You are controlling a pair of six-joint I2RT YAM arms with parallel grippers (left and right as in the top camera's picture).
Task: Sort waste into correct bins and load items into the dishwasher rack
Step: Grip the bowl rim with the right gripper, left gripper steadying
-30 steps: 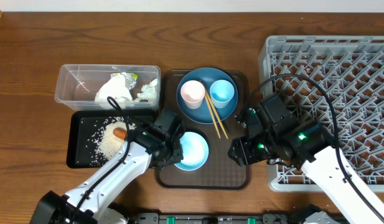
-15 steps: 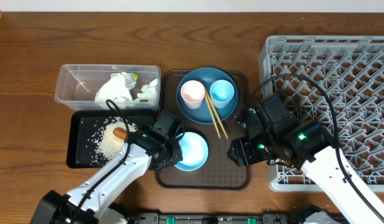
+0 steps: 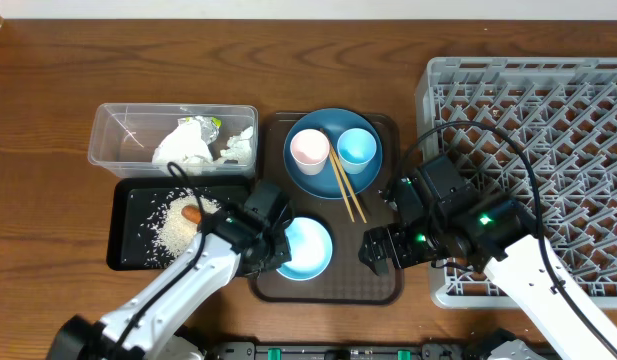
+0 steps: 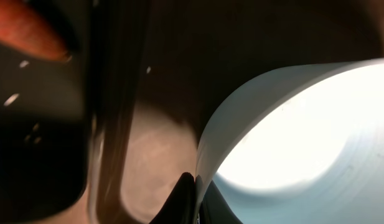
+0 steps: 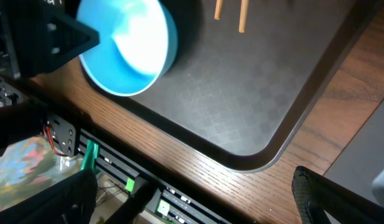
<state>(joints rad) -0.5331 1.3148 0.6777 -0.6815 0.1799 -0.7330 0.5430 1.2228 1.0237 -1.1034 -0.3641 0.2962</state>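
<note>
My right gripper will next grab the rim of the light blue bowl point(image 3: 308, 250) across from my left gripper, to load the bowl into the dishwasher rack.
My left gripper point(image 3: 278, 246) is shut on the left rim of the small light blue bowl point(image 3: 308, 250), which sits on the brown serving tray point(image 3: 328, 288). In the left wrist view the rim is pinched between the two dark fingers point(image 4: 184, 202). My right gripper point(image 3: 380, 250) hangs open over the serving tray's right edge with nothing between its fingers point(image 5: 341, 196); the bowl point(image 5: 129, 43) lies to its left. The pink cup point(image 3: 309, 148), light blue cup point(image 3: 356, 146) and chopsticks point(image 3: 343, 186) rest on a blue plate point(image 3: 333, 176). The grey dishwasher rack point(image 3: 548, 110) stands at the right.
A clear tub point(image 3: 113, 135) at the back left holds crumpled napkins point(image 3: 186, 142). In front of it the black tray point(image 3: 128, 240) carries rice point(image 3: 174, 230) and the carrot point(image 3: 193, 212). The table's front edge runs just below both arms.
My left gripper has shut on the bowl's rim and nudged the bowl slightly left. My right gripper's jaws have spread wider; that arm has stayed almost in place.
</note>
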